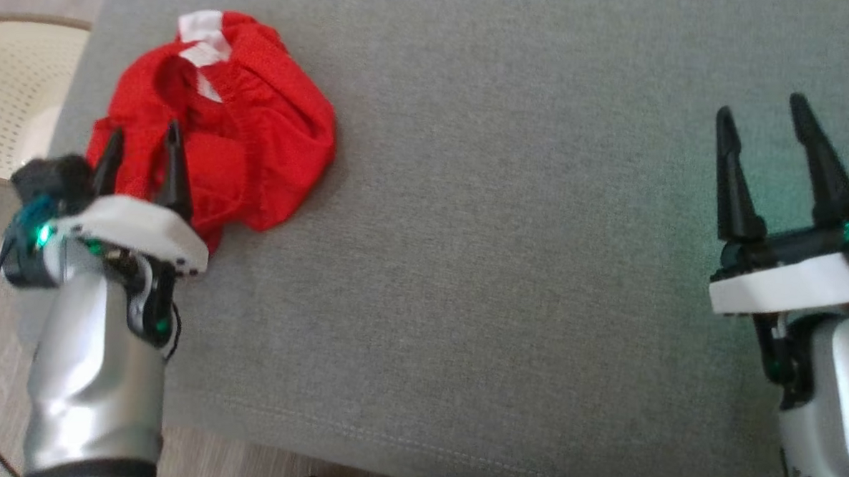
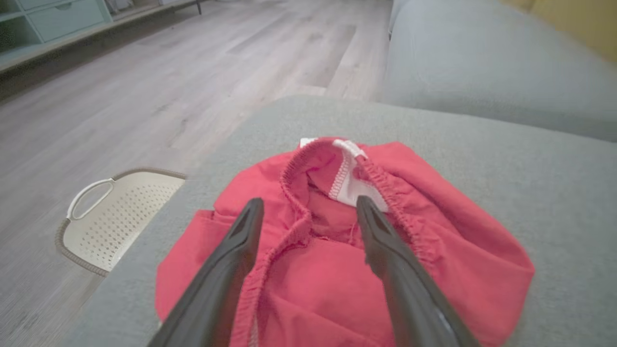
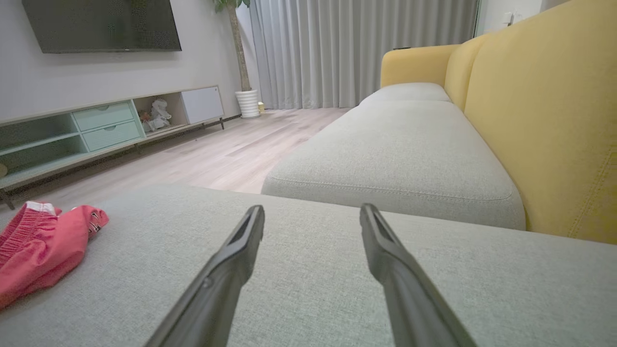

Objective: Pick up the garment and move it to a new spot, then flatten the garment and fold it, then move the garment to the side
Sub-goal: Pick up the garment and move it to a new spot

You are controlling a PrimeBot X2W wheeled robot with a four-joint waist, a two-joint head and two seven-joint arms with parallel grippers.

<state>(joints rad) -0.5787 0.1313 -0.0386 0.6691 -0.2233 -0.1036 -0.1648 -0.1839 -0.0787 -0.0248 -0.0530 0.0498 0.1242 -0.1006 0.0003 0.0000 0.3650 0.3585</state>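
Observation:
My left gripper is to grab its elastic waistband [image 1: 169, 77] next, so I can move the garment and spread it flat.
A crumpled red garment [image 1: 248, 139] with a white waistband patch lies bunched at the far left of the grey cushion [image 1: 504, 264]. My left gripper [image 1: 142, 149] hovers open just over the garment's near left edge, nothing between its fingers. Through the left wrist camera the garment [image 2: 458, 270] sits right under the open left gripper [image 2: 308, 205], its elastic waistband showing between the fingers. My right gripper [image 1: 762, 120] stands open at the right side of the cushion, far from the garment. The right wrist view shows that open gripper [image 3: 312, 211] above bare cushion, the garment [image 3: 43, 246] far left.
A cream perforated basket [image 1: 10, 92] stands on the wooden floor beside the cushion's left edge, basket [image 2: 111, 217]. A yellow sofa back [image 3: 554, 120] with grey seat cushions runs beyond. A low TV cabinet [image 3: 96, 130] lines the far wall.

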